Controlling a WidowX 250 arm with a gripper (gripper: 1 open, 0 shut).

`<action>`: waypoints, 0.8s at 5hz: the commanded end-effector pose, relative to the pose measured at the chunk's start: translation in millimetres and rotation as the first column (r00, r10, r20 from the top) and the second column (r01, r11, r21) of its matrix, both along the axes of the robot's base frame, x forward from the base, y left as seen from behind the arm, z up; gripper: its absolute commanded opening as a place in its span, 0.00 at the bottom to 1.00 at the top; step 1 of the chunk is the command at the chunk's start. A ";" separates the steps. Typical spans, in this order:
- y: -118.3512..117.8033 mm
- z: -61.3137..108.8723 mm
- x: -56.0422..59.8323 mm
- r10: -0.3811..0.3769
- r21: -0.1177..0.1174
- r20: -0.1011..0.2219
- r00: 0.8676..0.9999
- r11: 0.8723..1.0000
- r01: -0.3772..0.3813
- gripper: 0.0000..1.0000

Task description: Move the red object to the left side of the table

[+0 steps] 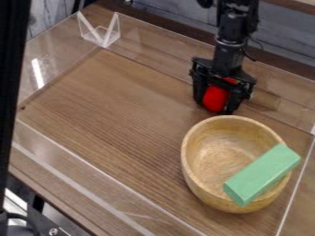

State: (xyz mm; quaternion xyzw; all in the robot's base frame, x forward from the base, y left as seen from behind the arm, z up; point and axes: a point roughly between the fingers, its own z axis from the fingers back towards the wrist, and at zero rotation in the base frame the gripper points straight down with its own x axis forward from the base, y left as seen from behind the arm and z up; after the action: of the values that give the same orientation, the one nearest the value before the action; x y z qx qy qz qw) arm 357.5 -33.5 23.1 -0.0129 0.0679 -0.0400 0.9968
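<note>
The gripper should next bring the red object to the left side of the table, so it should grab the object by its red body (216, 96).
The red object (216, 96) sits on the table (110, 111) toward the back right, just behind the wooden bowl. My gripper (219, 98) points straight down over it, open, with its black fingers (198, 90) standing on either side of the red toy. The fingers straddle it low near the tabletop; whether they touch it I cannot tell. Its green top is hidden by the gripper.
A round wooden bowl (209, 152) stands at the front right with a green rectangular block (262, 173) leaning on its rim. Low clear acrylic walls (99, 32) edge the table.
</note>
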 end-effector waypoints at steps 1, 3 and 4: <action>2.3 17.3 13.0 0.001 0.003 0.068 0.998 1.000 -0.002 1.00; 4.7 15.5 15.8 0.001 0.008 0.072 0.997 1.000 -0.002 1.00; 5.6 15.3 16.8 0.001 0.009 0.076 0.997 1.000 -0.002 1.00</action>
State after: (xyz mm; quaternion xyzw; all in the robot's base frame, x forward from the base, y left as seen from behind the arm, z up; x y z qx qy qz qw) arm 361.7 -30.7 21.4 -0.0071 0.0623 -0.0422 0.9971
